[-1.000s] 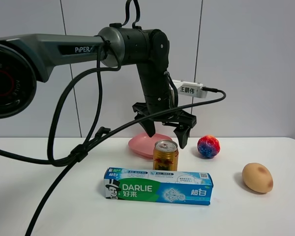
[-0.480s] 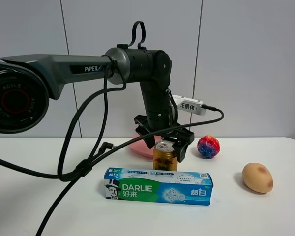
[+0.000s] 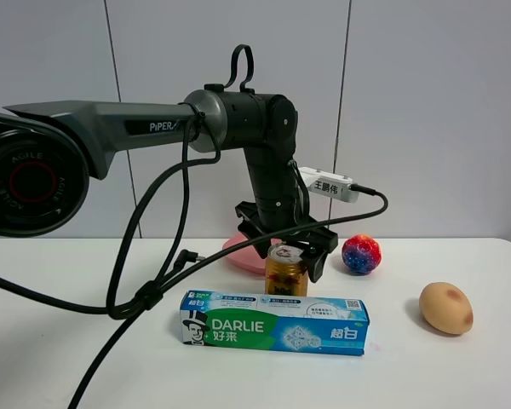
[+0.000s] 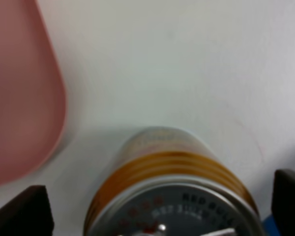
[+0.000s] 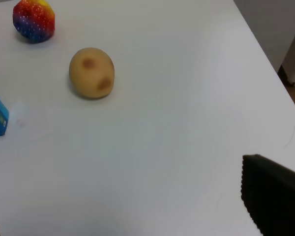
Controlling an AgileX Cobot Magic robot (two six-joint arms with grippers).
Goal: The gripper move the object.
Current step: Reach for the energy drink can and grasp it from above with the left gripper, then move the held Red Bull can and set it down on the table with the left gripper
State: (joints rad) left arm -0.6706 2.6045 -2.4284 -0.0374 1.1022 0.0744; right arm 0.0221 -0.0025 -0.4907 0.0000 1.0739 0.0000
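Note:
I should next grab the gold drink can [image 3: 285, 279] by its silver-rimmed top [image 3: 286, 252] with my left gripper. Then I can move the object.
The gold-yellow drink can [image 3: 287, 269] with a silver top stands upright on the white table, just behind the toothpaste box. My left gripper [image 3: 288, 254], a black two-fingered claw, is lowered over the can's top, with one finger on each side. In the left wrist view the can [image 4: 172, 191] sits between the two dark fingertips [image 4: 22, 211], with gaps on both sides, so the gripper [image 4: 155, 209] is open. My right gripper [image 5: 123, 196] is open and empty over bare table. It does not show in the exterior view.
A green-blue toothpaste box [image 3: 274, 322] lies in front of the can. A pink plate [image 3: 247, 253] sits behind it. A multicoloured ball [image 3: 361, 254] and a brown egg-shaped object [image 3: 445, 308] lie to the right. Black cables [image 3: 145, 294] trail across the left of the table.
My left gripper has come down from above and behind the can to straddle its top. The can and the other objects have not moved.

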